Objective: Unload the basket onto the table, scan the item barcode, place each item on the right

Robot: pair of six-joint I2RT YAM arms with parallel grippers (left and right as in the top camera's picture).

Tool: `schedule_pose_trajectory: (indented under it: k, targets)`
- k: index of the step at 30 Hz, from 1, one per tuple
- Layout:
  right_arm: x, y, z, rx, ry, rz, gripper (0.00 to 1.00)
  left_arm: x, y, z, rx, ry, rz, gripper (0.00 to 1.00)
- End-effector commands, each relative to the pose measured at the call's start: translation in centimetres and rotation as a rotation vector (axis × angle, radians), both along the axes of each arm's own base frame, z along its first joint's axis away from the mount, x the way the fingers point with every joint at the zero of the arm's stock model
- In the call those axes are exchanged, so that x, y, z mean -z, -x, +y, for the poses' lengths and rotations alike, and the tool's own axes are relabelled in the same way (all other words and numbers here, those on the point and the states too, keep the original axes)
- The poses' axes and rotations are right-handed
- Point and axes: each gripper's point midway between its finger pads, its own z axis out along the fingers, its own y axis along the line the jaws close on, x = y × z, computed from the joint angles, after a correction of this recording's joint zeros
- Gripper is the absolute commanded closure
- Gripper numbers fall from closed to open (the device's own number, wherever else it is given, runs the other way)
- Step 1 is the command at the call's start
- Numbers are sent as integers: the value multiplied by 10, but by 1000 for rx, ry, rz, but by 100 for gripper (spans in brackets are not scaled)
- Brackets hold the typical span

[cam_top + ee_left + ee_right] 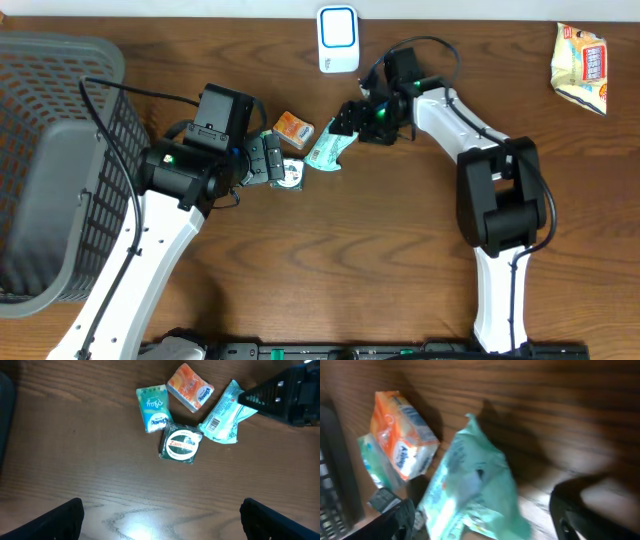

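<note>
The barcode should stay uncovered for the scan, so my right gripper next needs to grab the teal packet by its side away from the barcode label (340, 138) (482, 482).
Several small items lie together mid-table: a teal packet (325, 152) (224, 412) with a barcode label (214, 423) facing up, an orange tissue pack (293, 128) (190, 387), a green tissue pack (153, 408) and a small square dark green box with a round white label (181, 445). My right gripper (348, 122) (490, 520) is open at the teal packet (470, 490), which lies between its wide-apart fingers (395, 522). My left gripper (268, 160) (160, 520) hovers open just left of the pile, with nothing between its fingers. A white scanner (338, 40) stands at the back.
A grey mesh basket (60, 160) fills the left side of the table. A snack bag (580, 65) lies at the back right corner. The right arm's base (500, 200) stands right of centre.
</note>
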Motion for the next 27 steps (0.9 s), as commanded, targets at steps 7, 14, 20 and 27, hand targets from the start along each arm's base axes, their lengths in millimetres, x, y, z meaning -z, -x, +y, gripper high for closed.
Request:
schedule_pose_trajectory:
  k: [7, 14, 20, 27]
  targets:
    - [51, 34, 16, -29, 26, 164, 58, -6, -2, 1, -1, -5, -20, 2]
    - [49, 31, 19, -34, 22, 140, 99, -6, -2, 1, -1, -5, -20, 3]
    - [24, 27, 18, -84, -99, 110, 99, -6, -2, 1, -1, -5, -20, 2]
    - [-68, 22, 15, -240, -427, -74, 99, -6, -2, 1, -1, -5, -20, 2]
